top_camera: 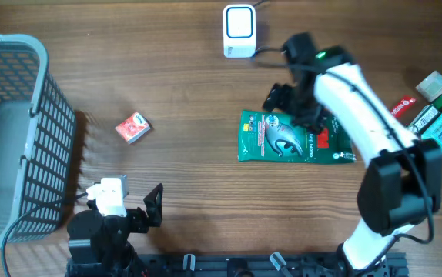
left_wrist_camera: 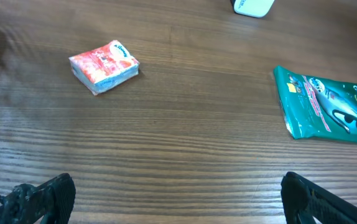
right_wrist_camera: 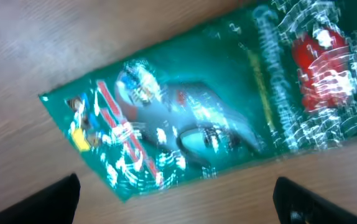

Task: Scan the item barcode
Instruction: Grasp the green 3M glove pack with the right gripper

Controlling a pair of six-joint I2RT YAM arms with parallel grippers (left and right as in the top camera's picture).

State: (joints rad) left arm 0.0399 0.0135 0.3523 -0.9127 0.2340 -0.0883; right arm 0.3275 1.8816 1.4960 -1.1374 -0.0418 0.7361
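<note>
My right gripper should next pinch the green glove pack by the middle of its printed side [top_camera: 295,139] [right_wrist_camera: 233,107], and the pack's bottom stays free for scanning the barcode.
A green glove pack [top_camera: 294,138] lies flat on the wooden table, right of centre. My right gripper [top_camera: 292,108] hangs open just above its upper left part, touching nothing. In the right wrist view the pack [right_wrist_camera: 216,112] fills the frame, blurred, and the right gripper [right_wrist_camera: 178,202] has bare wood between its fingertips. A white scanner [top_camera: 239,31] stands at the far edge. My left gripper [top_camera: 128,194] stays near the front left, and in its wrist view this gripper [left_wrist_camera: 178,199] is open and empty. No barcode is readable.
A small red box [top_camera: 133,127] lies left of centre, also the red box [left_wrist_camera: 104,65] in the left wrist view. A grey mesh basket [top_camera: 51,131] stands at the left edge. Several small packets [top_camera: 436,115] sit at the far right. The scanner's cable trails rightwards.
</note>
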